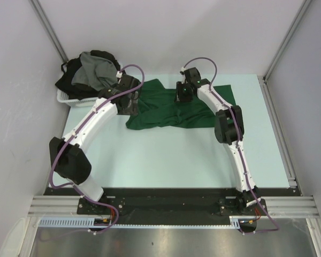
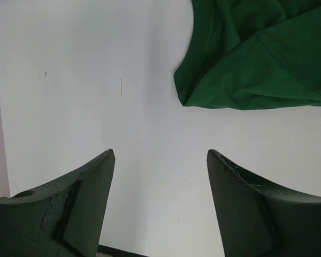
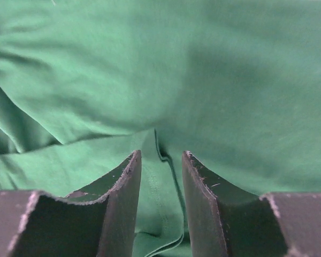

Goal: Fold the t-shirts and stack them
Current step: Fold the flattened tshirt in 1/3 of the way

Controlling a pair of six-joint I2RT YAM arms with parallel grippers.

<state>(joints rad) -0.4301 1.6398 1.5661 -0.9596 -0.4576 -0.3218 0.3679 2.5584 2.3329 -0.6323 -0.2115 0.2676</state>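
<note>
My right gripper should next pull the dark green t-shirt (image 1: 166,110) by its loose hemmed fold, to bring that layer out flat for folding.
A dark green t-shirt (image 1: 166,110) lies crumpled on the table at the back centre. My right gripper (image 1: 183,95) hovers low over its upper middle. In the right wrist view that gripper (image 3: 161,155) is open, its jaws a short way apart, and a hemmed fold of the green t-shirt (image 3: 203,69) runs loosely between them. My left gripper (image 1: 130,104) is at the shirt's left edge. In the left wrist view it (image 2: 160,155) is wide open over bare table, with the green t-shirt (image 2: 257,53) ahead to the right. A grey t-shirt (image 1: 93,69) and a black t-shirt (image 1: 69,79) are heaped in the basket.
A white plastic basket (image 1: 64,98) stands at the table's back left corner against the wall. Grey walls close in the left and right sides. The pale table surface (image 1: 166,155) stretches in front of the green shirt towards the arm bases.
</note>
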